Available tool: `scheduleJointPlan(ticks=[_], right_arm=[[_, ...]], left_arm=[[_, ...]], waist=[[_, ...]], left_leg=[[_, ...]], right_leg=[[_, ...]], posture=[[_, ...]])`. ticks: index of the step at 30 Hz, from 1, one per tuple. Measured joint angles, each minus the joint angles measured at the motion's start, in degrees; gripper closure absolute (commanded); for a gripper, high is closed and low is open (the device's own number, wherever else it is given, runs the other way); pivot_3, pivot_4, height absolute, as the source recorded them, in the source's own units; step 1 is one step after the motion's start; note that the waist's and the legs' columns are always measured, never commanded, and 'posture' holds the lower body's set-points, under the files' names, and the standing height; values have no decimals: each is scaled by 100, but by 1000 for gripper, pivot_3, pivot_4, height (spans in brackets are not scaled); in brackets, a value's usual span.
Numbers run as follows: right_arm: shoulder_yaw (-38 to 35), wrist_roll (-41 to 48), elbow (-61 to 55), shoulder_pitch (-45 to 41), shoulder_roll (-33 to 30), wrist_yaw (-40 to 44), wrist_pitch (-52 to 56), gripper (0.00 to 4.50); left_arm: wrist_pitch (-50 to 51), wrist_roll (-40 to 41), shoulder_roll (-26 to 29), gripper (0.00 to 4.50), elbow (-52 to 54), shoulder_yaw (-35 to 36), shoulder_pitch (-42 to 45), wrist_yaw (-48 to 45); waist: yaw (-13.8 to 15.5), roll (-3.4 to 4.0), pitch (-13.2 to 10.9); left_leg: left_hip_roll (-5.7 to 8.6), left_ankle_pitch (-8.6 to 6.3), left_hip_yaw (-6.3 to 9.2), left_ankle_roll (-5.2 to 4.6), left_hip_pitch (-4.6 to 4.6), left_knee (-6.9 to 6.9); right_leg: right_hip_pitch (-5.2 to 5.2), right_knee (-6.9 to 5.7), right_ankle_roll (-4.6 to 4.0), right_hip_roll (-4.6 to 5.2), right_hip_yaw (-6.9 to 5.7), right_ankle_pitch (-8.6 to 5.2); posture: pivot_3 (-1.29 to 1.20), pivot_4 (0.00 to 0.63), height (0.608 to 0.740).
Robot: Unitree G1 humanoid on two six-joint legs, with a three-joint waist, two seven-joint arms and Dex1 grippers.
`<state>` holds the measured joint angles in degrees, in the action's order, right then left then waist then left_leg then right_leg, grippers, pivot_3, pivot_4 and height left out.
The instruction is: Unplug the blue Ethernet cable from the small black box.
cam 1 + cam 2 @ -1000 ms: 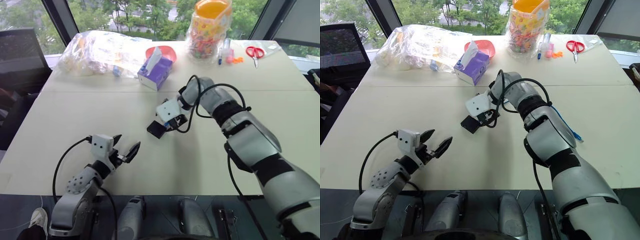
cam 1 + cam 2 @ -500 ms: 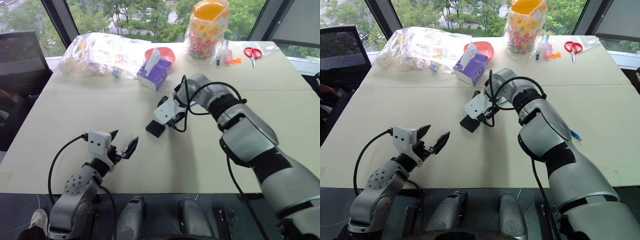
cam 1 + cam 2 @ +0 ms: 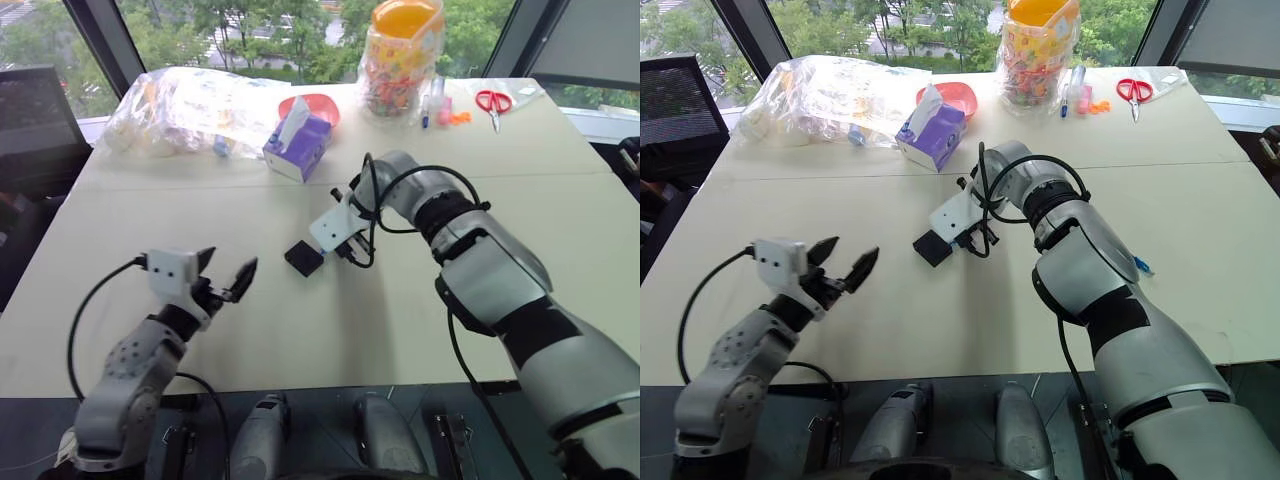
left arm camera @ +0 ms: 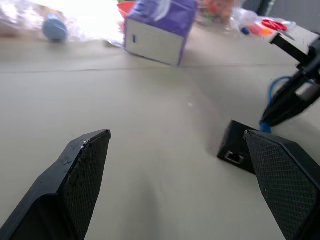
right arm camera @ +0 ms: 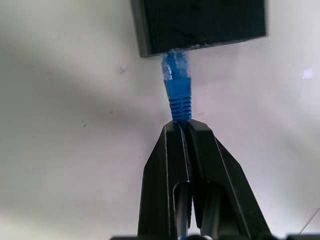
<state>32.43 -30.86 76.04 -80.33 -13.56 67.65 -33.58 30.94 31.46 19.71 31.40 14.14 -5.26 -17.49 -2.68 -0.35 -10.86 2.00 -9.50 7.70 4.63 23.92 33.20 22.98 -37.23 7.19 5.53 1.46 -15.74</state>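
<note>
The left gripper grips the small black box by its empty-port end (image 3: 295, 265) next. My right gripper's fingers crowd the plug side of the box.
The small black box (image 3: 303, 257) lies flat near the middle of the table. The blue Ethernet cable (image 5: 178, 95) has its plug seated in the side of the small black box (image 5: 200, 25). My right gripper (image 5: 181, 124) points steeply down and is shut on the cable's blue boot just behind the plug. A further stretch of the cable (image 3: 1142, 265) shows on the table beyond my right arm. My left gripper (image 3: 228, 262) hovers open and level at the near left, well apart from the box (image 4: 240, 152), with nothing between its fingers.
A purple tissue box (image 3: 296, 147) stands behind the black box, with a red bowl (image 3: 318, 103) and a clear plastic bag (image 3: 190, 100) further back. A jar of colourful items (image 3: 400, 60), pens (image 3: 430, 100) and red scissors (image 3: 490, 100) sit at the far right.
My right gripper has shut on the blue cable behind the plug, staying where it was. My left gripper has lifted and drifted left, still open.
</note>
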Motion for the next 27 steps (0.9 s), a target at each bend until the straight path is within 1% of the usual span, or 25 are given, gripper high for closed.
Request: scheduleJointPlan(ticks=[4,5,7,8,9,10,11,12,17,20,23,27], right_arm=[[-538,435,-380,168,-309,-404,-322,4429],[-698,558,-601,318,-419,-583,-424,4429],[-1035,837,-1289,930,-737,-1023,-686,4429],[-1101,898,-1522,1183,-824,-1163,-755,4429],[-1181,935,-2030,1677,-1029,-1376,-824,4429],[-1193,934,-2129,1829,-1065,-1436,-830,4429],[-1236,934,-2468,2101,-1180,-1529,-805,4429],[-1314,931,-3031,2554,-1346,-1715,-769,4429],[-1563,846,-4754,3485,-1492,-2367,-217,4429],[-1613,747,-5541,3768,-1477,-2664,175,4429],[-1616,658,-5892,3804,-1491,-2854,433,4429],[-1612,629,-6061,3805,-1587,-2906,585,4429]], left_arm=[[216,312,82,0,-156,130,345,-53],[294,402,87,0,-215,112,463,-86],[481,564,122,0,-357,23,814,-180],[525,623,157,0,-387,5,890,-232],[610,689,175,0,-450,-34,1038,-315],[623,705,195,0,-456,-32,1056,-339],[660,755,216,0,-523,-76,1138,-385],[730,810,240,0,-668,-103,1306,-465],[942,1035,377,0,-1151,-151,1816,-755],[1150,1183,520,0,-1350,-174,2063,-978],[1352,1321,603,0,-1473,-249,2175,-1222],[1524,1489,615,0,-1674,-264,2357,-1370]], waist=[[30,-3,-1],[30,-7,1],[69,-14,4],[53,-14,3],[47,-14,3],[32,-14,2],[26,-13,1],[23,-14,1],[-21,-11,0],[16,-12,0],[28,-13,-1],[44,-20,-4]], left_leg=[[3,1,2,2,2,2],[3,1,3,2,1,2],[4,2,8,2,1,5],[4,2,5,2,1,5],[4,2,4,2,1,5],[4,2,3,2,2,5],[4,2,2,2,2,3],[2,2,3,2,2,3],[-2,5,-1,6,-3,3],[-1,6,-1,6,-4,7],[0,6,0,6,-4,10],[0,6,1,6,-3,10]], right_leg=[[-8,4,1,1,0,1],[-13,6,1,1,-1,1],[-20,10,3,0,-5,1],[-19,11,4,1,-2,2],[-19,10,5,1,-2,2],[-16,10,5,1,-1,2],[-15,9,6,1,0,2],[-13,5,6,1,-1,2],[-6,-6,6,-2,1,2],[-14,-1,5,-1,2,2],[-19,3,5,0,2,2],[-19,4,5,0,1,2]], posture=[[0,150,726],[0,150,726],[0,150,726],[0,150,726],[0,150,726],[0,150,726],[0,150,726],[0,150,726],[0,150,726],[0,150,726],[0,150,726],[0,150,726]])
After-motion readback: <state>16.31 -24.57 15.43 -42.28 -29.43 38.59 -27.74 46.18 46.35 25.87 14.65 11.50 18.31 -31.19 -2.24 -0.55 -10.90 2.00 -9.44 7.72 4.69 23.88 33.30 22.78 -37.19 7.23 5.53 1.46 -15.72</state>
